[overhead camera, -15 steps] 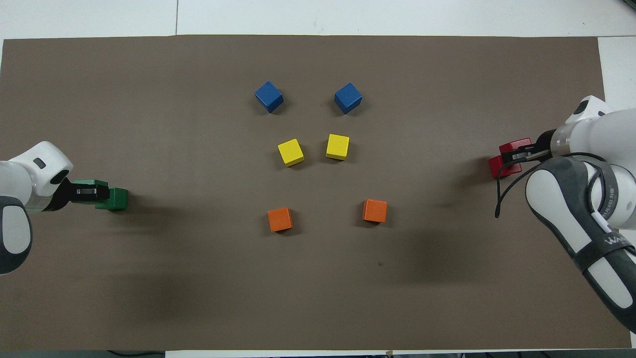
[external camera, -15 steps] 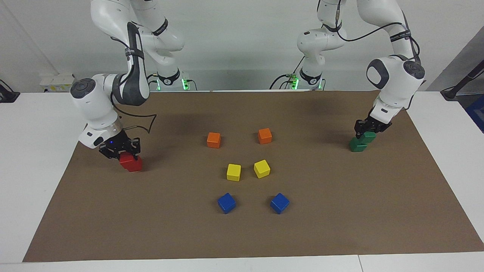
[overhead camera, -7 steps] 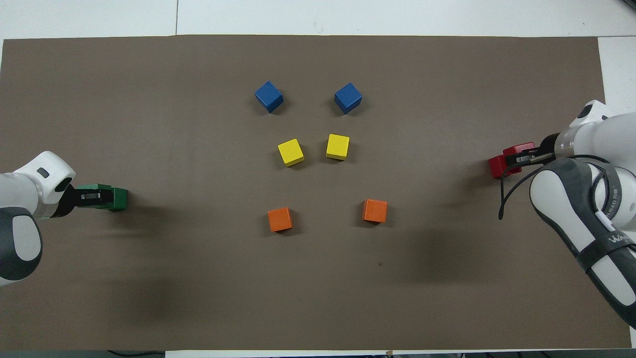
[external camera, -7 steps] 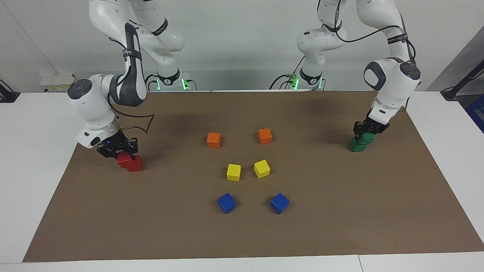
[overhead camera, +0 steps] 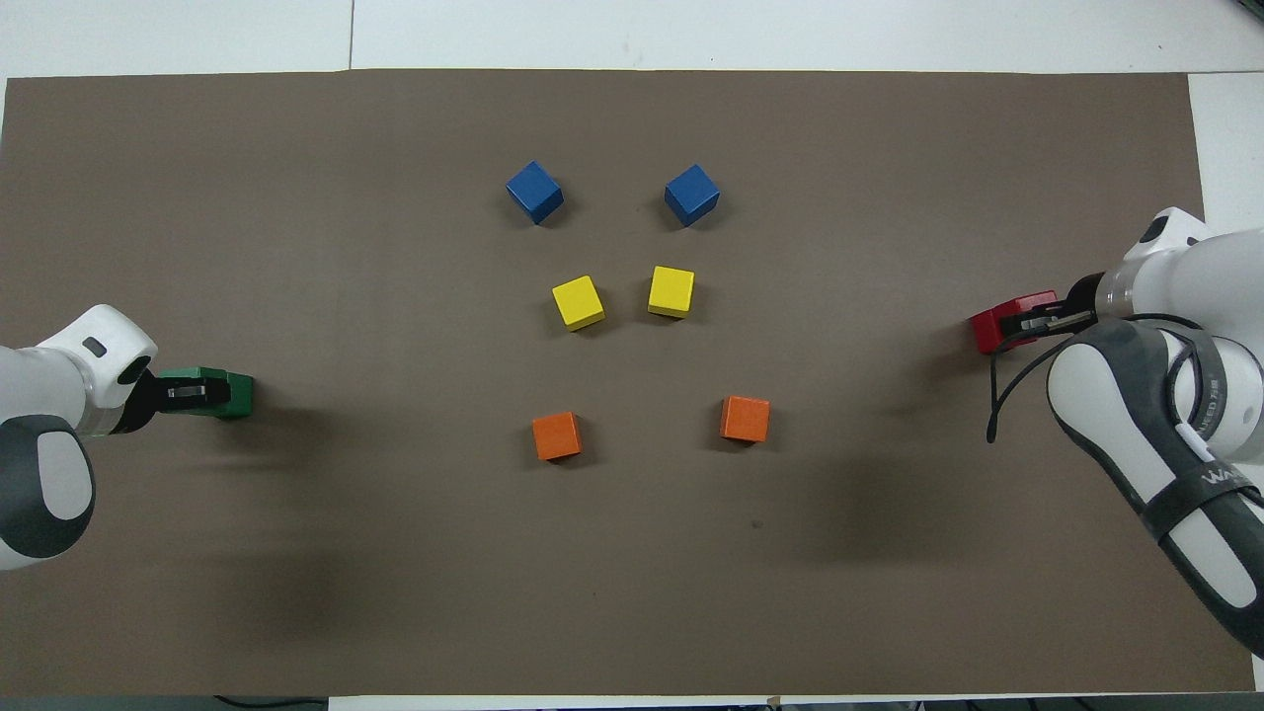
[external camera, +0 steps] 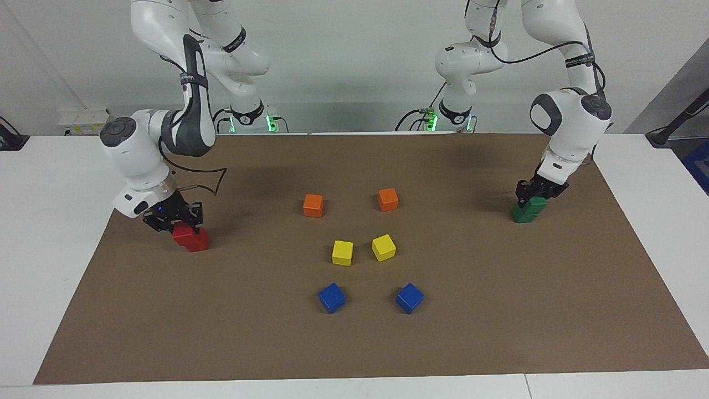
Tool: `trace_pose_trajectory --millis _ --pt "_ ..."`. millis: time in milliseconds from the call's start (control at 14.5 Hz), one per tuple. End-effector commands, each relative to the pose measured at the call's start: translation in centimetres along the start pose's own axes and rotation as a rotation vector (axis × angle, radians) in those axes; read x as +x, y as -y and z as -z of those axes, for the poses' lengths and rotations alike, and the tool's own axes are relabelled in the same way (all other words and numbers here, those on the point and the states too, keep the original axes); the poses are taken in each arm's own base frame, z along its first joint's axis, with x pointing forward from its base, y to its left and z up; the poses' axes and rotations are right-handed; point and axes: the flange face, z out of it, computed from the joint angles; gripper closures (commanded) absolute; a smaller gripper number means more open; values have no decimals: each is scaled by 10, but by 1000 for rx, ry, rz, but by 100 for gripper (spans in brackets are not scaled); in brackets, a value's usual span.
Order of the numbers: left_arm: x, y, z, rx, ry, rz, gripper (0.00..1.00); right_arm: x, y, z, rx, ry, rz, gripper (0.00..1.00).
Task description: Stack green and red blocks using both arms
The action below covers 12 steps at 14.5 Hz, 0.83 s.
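The held red block rests over the lower red block [overhead camera: 987, 334], so it is time for my right gripper to release it: the block would stand.
Toward the right arm's end of the mat, my right gripper [external camera: 177, 223] is shut on a red block [external camera: 180, 234], holding it partly over a second red block [external camera: 198, 241] on the mat. Toward the left arm's end, my left gripper [external camera: 534, 193] is shut on a green block [external camera: 536, 204], which sits over another green block [external camera: 520, 215]. From overhead, the left gripper [overhead camera: 185, 392] covers most of the green pair [overhead camera: 235, 395], and the right gripper [overhead camera: 1032, 321] covers part of the red pair [overhead camera: 985, 329]. I cannot tell whether the held blocks touch the lower ones.
In the middle of the brown mat [external camera: 498, 310] stand two orange cubes [external camera: 313, 205] [external camera: 388, 199], two yellow cubes [external camera: 342, 252] [external camera: 383, 247] and two blue cubes [external camera: 332, 297] [external camera: 410, 298]. White table [external camera: 50, 233] surrounds the mat.
Both grippers have lowered their blocks a little, so each held block is closer to the block under it. The other cubes have not moved.
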Motion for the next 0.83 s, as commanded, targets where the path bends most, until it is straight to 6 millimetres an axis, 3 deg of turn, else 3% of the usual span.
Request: trace_pose_trajectory --millis 0,138,275,413,482,551,620,688,757 --pt "-3 -1 -1 -11 -15 -9 100 -9 3 0 16 -11 5 100" --pt "-3 -3 -2 -12 -11 -14 98 -10 4 0 15 -13 6 100" --pt "-3 -4 -2 -12 -7 -18 59 -9 6 0 16 -13 8 100" --pt "-3 -4 -2 -13 -4 -35 32 -9 6 0 15 -14 8 100" --pt "-3 -4 -2 -13 -4 -38 21 -8 6 1 14 -17 12 100" --pt "-3 -4 -2 -13 -4 -38 20 -8 5 1 14 -17 11 100" --pt "-2 -4 -1 -13 -4 -38 11 -8 5 1 14 -17 8 95" --pt "-2 -4 -1 -13 -2 -38 0 -7 7 1 14 -18 11 75" --pt "-2 -4 0 -13 -4 -40 0 -8 6 1 13 -18 11 49"
